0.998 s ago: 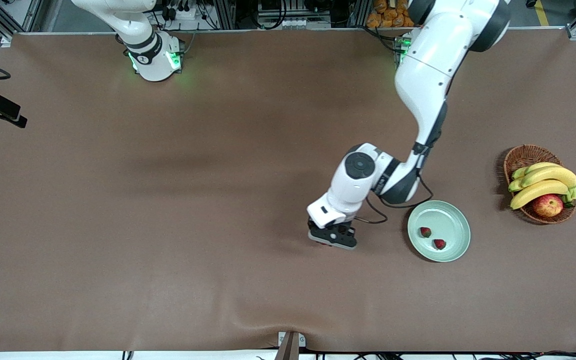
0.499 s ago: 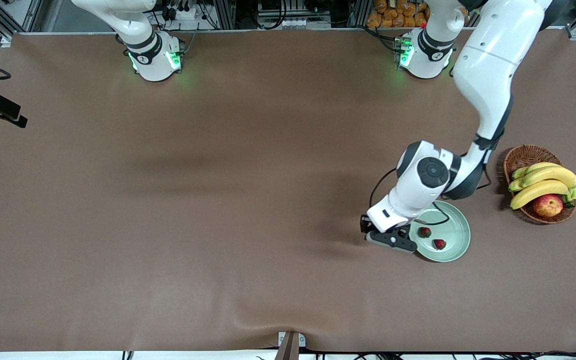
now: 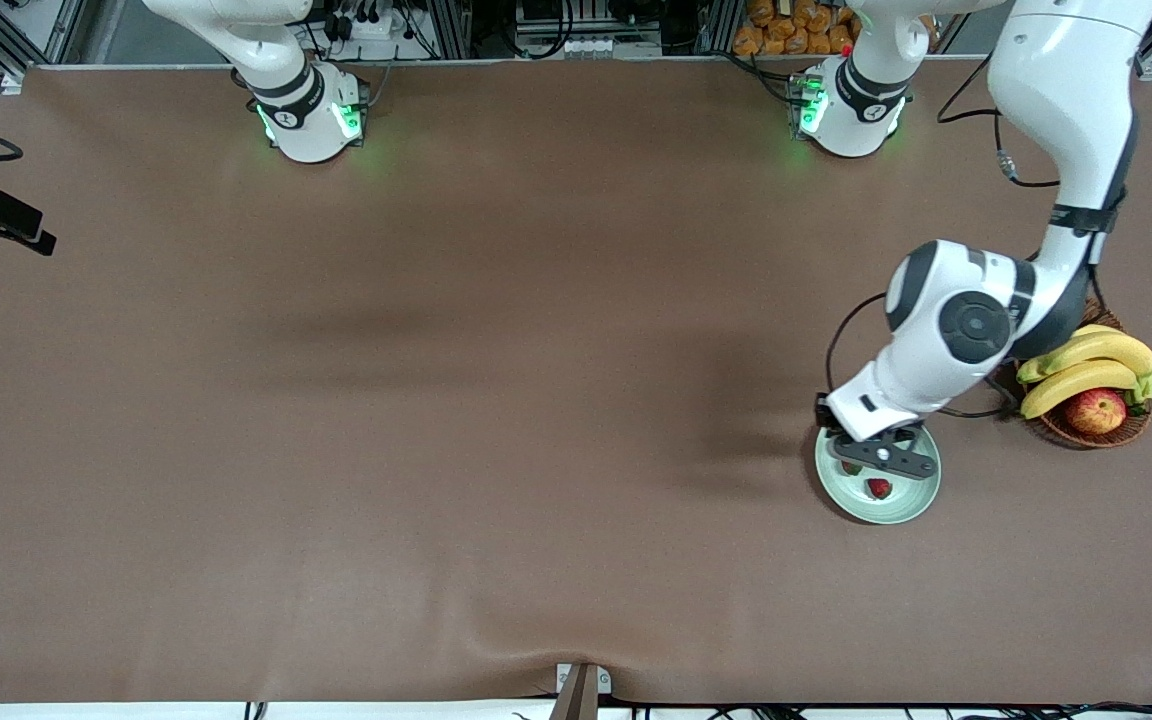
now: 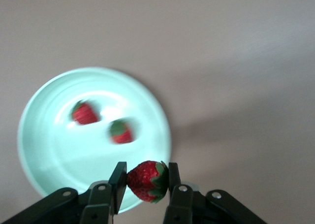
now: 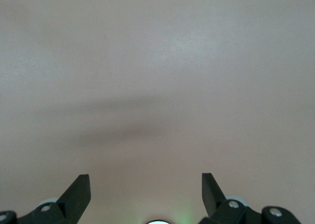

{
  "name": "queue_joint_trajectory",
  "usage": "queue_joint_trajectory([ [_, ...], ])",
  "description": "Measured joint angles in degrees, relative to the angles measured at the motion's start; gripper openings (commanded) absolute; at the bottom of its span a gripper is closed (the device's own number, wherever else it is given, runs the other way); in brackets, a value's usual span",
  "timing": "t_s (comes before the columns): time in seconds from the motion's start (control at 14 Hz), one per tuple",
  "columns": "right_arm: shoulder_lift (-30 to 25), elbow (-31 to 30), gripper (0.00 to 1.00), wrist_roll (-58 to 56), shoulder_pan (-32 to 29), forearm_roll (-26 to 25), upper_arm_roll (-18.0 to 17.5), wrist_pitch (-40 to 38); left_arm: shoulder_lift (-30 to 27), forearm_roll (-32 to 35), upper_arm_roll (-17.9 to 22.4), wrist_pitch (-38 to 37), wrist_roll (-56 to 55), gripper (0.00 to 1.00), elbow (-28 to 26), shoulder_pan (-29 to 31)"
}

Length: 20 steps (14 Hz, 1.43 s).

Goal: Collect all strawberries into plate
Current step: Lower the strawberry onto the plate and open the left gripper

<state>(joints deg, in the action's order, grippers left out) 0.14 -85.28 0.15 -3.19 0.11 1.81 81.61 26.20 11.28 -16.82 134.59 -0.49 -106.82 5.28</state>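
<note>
The held strawberry (image 4: 146,181) is still high above the mint-green plate's rim in the left wrist view, so it's too early for my left gripper to let go of the strawberry. I should lower it about 9 cm first, then open the gripper over the plate.
My left gripper (image 4: 145,180) is shut on a red strawberry (image 4: 146,179) with a green top and hangs over the rim of the pale mint-green plate (image 4: 44,160). Two more strawberries lie on the plate, one (image 4: 84,112) beside the other (image 4: 121,131). In the front view the left gripper (image 3: 879,458) covers part of the plate (image 3: 914,500); one strawberry (image 3: 878,488) shows fully, the other is mostly hidden under the hand. My right gripper (image 5: 146,189) is open over bare brown table, and the right arm waits near its base.
A brown wicker basket (image 3: 1041,312) with bananas (image 3: 1086,365) and a red-yellow apple (image 3: 1095,410) stands beside the plate, toward the left arm's end of the table. The left arm's elbow hangs over the basket. Brown cloth covers the table.
The left arm has carried the strawberry across the table from the middle toward the left arm's end, arriving over the plate. The right arm has not moved.
</note>
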Motion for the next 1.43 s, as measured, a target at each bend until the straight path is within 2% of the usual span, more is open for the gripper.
queue_joint_trajectory([
  [0.21,0.01,-0.01,1.0,0.0,-0.01,0.0,0.0,-0.03,1.71,0.0,-0.01,0.57,3.6,0.18,-1.34,3.82],
  [0.43,0.02,-0.01,1.0,0.0,-0.02,0.0,0.0,-0.05,5.07,2.5,-0.09,4.94,3.96,0.28,-1.53,3.75],
  [0.5,0.02,-0.01,1.0,0.0,-0.02,0.0,0.0,-0.05,6.34,4.07,-0.07,6.66,3.97,0.35,-1.52,3.89],
  [0.57,0.02,-0.01,1.0,0.0,-0.02,0.0,0.0,-0.05,7.44,5.18,-0.06,7.93,4.01,0.45,-1.5,4.02],
  [0.64,0.02,-0.01,1.0,0.0,-0.02,0.0,0.0,-0.05,8.18,5.64,-0.07,8.59,4.11,0.68,-1.4,4.02],
  [0.71,0.02,-0.01,1.0,0.0,-0.03,0.0,0.0,-0.05,8.44,5.69,-0.08,8.85,4.32,1.0,-1.29,4.0],
  [1.43,0.01,0.02,1.0,0.0,-0.03,0.0,0.0,-0.05,7.93,5.7,-0.23,8.95,4.88,1.0,1.22,4.0],
])
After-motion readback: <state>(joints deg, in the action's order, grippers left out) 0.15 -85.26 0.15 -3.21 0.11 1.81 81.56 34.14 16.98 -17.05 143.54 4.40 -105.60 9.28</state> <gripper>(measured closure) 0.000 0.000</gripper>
